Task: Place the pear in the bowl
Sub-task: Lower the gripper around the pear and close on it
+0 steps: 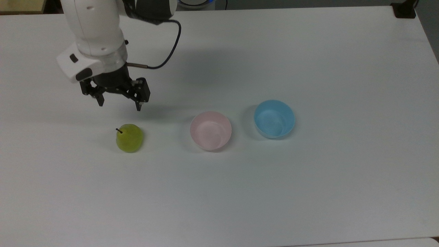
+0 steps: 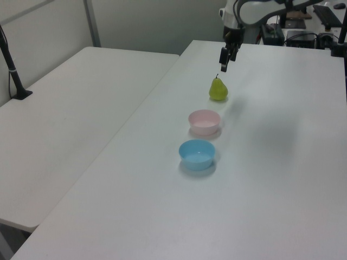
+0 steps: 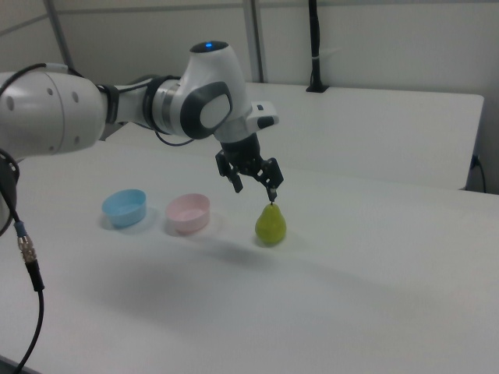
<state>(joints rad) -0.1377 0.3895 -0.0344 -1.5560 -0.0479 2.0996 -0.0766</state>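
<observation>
I will next put the yellow-green pear in the pale pink bowl [image 2: 204,122], so my gripper will grab the pear by its rounded body [image 2: 218,92].
The yellow-green pear [image 1: 129,138] stands upright on the white table, dark stem up, also seen as the pear [image 2: 218,89] and the pear [image 3: 270,224]. The pale pink bowl [image 1: 210,130] sits to the pear's right in the top view, nothing inside it; in the other views it is the bowl [image 2: 204,122] and the bowl [image 3: 188,213]. My gripper [image 1: 120,104] hangs open above the table, just beyond the pear, with nothing between its fingers. In the right view the gripper [image 3: 254,185] hovers slightly above the stem, and the left view has the gripper [image 2: 223,60] over the pear.
A light blue bowl [image 1: 274,118] of the same size stands just right of the pink one in the top view. A second white table [image 2: 76,103] adjoins at the left view's left. A black clamp [image 1: 404,10] sits on the far right corner.
</observation>
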